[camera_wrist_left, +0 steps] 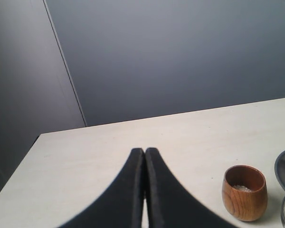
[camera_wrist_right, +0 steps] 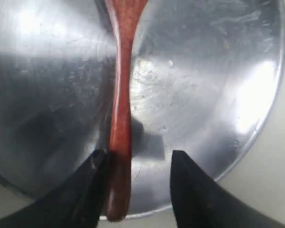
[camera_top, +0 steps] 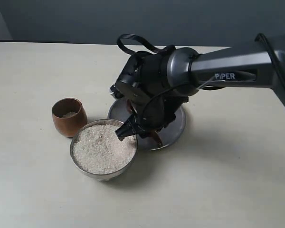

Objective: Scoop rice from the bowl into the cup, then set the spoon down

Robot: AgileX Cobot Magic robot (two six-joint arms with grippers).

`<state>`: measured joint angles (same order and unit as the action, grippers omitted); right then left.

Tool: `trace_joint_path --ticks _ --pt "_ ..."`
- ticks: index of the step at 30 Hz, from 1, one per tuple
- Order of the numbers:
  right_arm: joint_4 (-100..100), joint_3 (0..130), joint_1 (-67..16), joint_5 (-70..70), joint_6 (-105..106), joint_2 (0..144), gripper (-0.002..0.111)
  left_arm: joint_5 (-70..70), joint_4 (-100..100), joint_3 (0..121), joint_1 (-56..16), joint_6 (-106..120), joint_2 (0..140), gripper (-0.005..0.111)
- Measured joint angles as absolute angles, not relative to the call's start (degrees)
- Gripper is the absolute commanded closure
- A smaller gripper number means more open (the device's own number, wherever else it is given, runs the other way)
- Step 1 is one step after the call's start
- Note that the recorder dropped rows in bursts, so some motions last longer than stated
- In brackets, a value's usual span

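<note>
I should next lift my right gripper away from the spoon and leave it on the plate, since there is already rice in the cup and the spoon has been set down.
The spoon lies flat on a shallow steel plate, its handle end at the plate's rim. My right gripper is open and straddles that handle end; the handle lies close beside one finger, with a wide gap to the other. In the exterior view the right gripper hangs over the plate. The bowl holds a heap of rice. The cup stands beside it with a little rice inside. My left gripper is shut and empty, away from the cup.
The right arm's dark body covers most of the plate in the exterior view. Bowl, cup and plate stand close together mid-table. The left gripper is outside the exterior view. A grey wall rises behind the pale table.
</note>
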<state>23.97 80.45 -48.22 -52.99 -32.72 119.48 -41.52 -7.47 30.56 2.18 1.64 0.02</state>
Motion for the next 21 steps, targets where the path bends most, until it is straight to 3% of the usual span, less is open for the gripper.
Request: trace_joint_path --ticks 5,10,21 --pt "29.3 80.4 -48.2 -55.6 -37.3 117.4 0.07 -41.5 -7.5 30.6 2.2 1.6 0.0 0.106" --pt "33.8 80.4 -48.1 -61.7 -36.7 111.0 0.108 -41.5 -7.5 30.6 2.2 1.6 0.0 0.106" --pt "32.4 75.6 -44.4 -66.2 -33.4 95.5 0.108 -41.5 -7.5 30.6 2.2 1.6 0.0 0.106"
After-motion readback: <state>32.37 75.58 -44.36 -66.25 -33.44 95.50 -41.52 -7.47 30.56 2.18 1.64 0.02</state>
